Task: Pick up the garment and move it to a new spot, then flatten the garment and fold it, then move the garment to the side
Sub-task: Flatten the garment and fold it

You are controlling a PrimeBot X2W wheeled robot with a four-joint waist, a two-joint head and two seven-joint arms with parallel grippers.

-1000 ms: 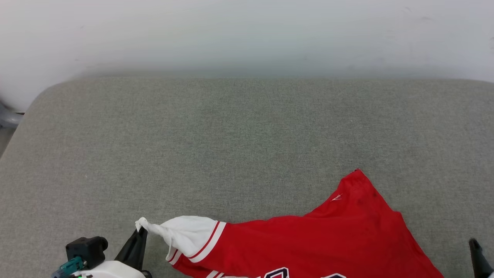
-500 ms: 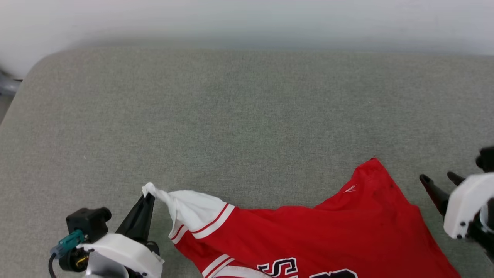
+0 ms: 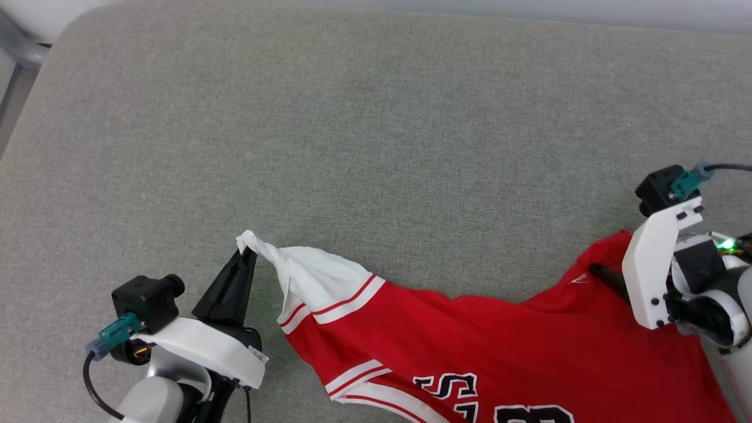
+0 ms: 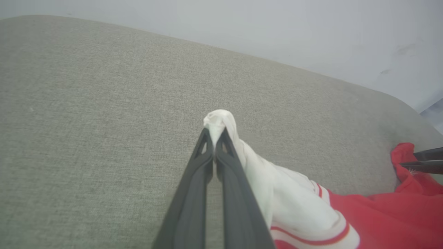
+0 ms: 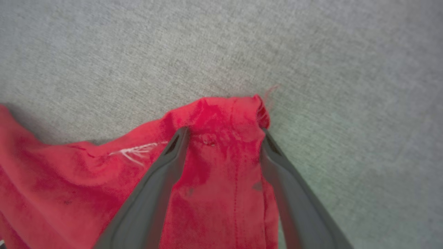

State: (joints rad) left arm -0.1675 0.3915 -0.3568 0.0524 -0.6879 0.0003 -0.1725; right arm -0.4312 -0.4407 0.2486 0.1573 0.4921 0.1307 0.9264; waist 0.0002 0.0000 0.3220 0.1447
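Note:
I need to spread the garment flat from the garment's white sleeve (image 3: 321, 274), so my right gripper should take hold of the garment by its red corner (image 3: 618, 242) next.
The red garment (image 3: 470, 346) with a white sleeve (image 3: 317, 276) and black-and-white print lies along the near edge of the grey cushion. My left gripper (image 3: 245, 254) is shut on the tip of the white sleeve (image 4: 221, 121), pinched between its fingertips (image 4: 214, 138). My right gripper (image 5: 223, 133) stands open, its two fingers (image 5: 166, 162) straddling the red far corner of the garment (image 5: 221, 114) and pressing down on the cloth. In the head view the right gripper (image 3: 605, 273) is mostly hidden behind its white wrist housing.
The grey fabric cushion (image 3: 376, 129) stretches wide behind the garment. Its rounded left corner (image 3: 64, 29) drops off to a pale floor and a grey frame leg (image 3: 23, 50). A white wall (image 4: 277, 31) stands beyond the cushion.
The head camera has tilted down, shifting the whole scene. My right gripper has come in from the right onto the garment's red corner. The left gripper still holds the sleeve tip.

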